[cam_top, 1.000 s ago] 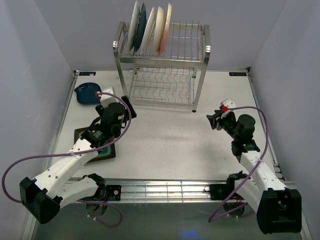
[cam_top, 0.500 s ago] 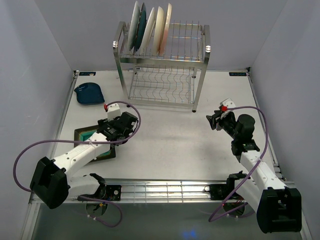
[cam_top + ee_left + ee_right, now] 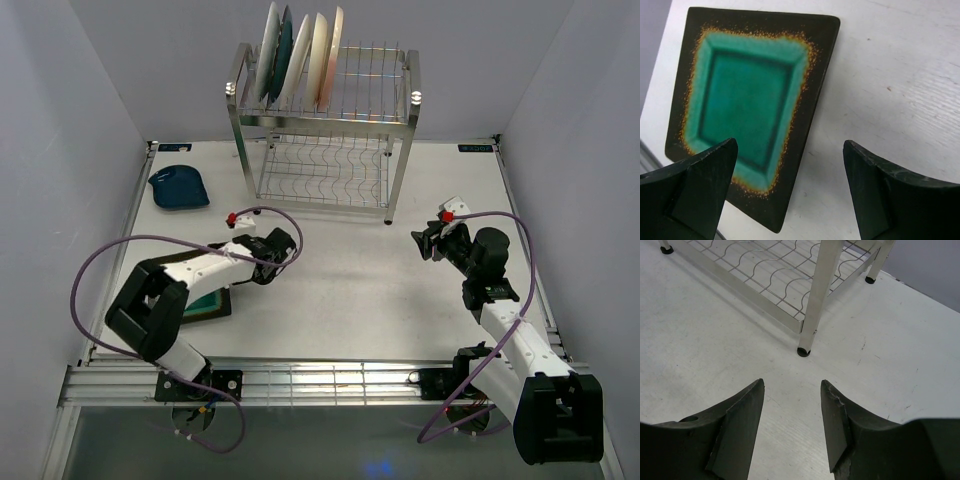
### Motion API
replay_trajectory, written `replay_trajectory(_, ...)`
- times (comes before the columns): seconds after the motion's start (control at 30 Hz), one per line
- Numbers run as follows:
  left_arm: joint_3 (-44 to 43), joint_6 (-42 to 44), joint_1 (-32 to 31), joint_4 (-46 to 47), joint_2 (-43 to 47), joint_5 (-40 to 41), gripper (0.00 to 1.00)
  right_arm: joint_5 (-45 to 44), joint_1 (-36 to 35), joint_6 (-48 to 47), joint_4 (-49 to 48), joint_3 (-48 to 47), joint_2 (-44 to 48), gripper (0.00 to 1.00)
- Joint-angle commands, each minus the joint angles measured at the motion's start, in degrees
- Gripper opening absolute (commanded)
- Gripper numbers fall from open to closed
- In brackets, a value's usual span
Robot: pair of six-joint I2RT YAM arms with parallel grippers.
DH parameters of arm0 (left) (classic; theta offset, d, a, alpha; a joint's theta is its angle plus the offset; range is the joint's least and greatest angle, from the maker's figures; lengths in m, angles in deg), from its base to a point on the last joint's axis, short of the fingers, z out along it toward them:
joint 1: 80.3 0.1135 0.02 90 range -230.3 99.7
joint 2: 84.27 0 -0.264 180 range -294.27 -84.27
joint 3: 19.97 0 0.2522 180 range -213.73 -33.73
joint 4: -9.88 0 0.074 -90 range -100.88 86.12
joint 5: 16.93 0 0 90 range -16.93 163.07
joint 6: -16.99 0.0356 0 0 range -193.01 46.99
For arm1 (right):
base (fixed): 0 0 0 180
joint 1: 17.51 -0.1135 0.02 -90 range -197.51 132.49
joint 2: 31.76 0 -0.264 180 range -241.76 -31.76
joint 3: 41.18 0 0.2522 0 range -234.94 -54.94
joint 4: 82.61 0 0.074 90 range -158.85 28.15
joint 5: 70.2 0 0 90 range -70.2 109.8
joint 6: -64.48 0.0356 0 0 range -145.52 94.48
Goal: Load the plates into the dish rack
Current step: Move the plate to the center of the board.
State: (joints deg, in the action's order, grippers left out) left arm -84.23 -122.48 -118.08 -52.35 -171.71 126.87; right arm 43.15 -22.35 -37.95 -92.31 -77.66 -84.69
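Note:
My left gripper's fingers are above the square green plate's dark rim in the left wrist view, so it lowers next before closing on the rim.
The steel dish rack [image 3: 400,120] stands at the back centre, with several plates [image 3: 300,55] upright in its top tier. A small dark blue plate [image 3: 178,187] lies at the back left. The square green dark-rimmed plate [image 3: 205,302] lies flat at the front left, and it also shows in the left wrist view [image 3: 747,105]. My left gripper [image 3: 252,272] is open and empty over the plate's right edge, with its jaws either side of that edge [image 3: 790,145]. My right gripper [image 3: 428,243] is open and empty, facing the rack's front right post [image 3: 815,295].
The rack's lower wire shelf [image 3: 775,270] holds no dishes. The left arm's purple cable [image 3: 130,245] loops over the table by the green plate. The grey side walls [image 3: 60,150] stand close on both sides. A metal rail [image 3: 320,378] runs along the near edge.
My left arm has folded and its gripper has dropped and moved toward the front, to the green plate's right edge. The right arm has not moved.

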Motion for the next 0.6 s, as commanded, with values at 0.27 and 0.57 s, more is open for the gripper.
replay_trajectory(0.27,-12.5,-30.5,-1.2,-31.6,-19.6,8.9,0.97,1.3,0.3,-0.4,-0.8,-2.3,0.8,0.56)
replay_trajectory(0.57,-13.0,-30.1,-1.3,-31.3,-21.3,8.5,0.93,1.4,0.3,-0.4,-0.8,-2.4,0.7,0.56)
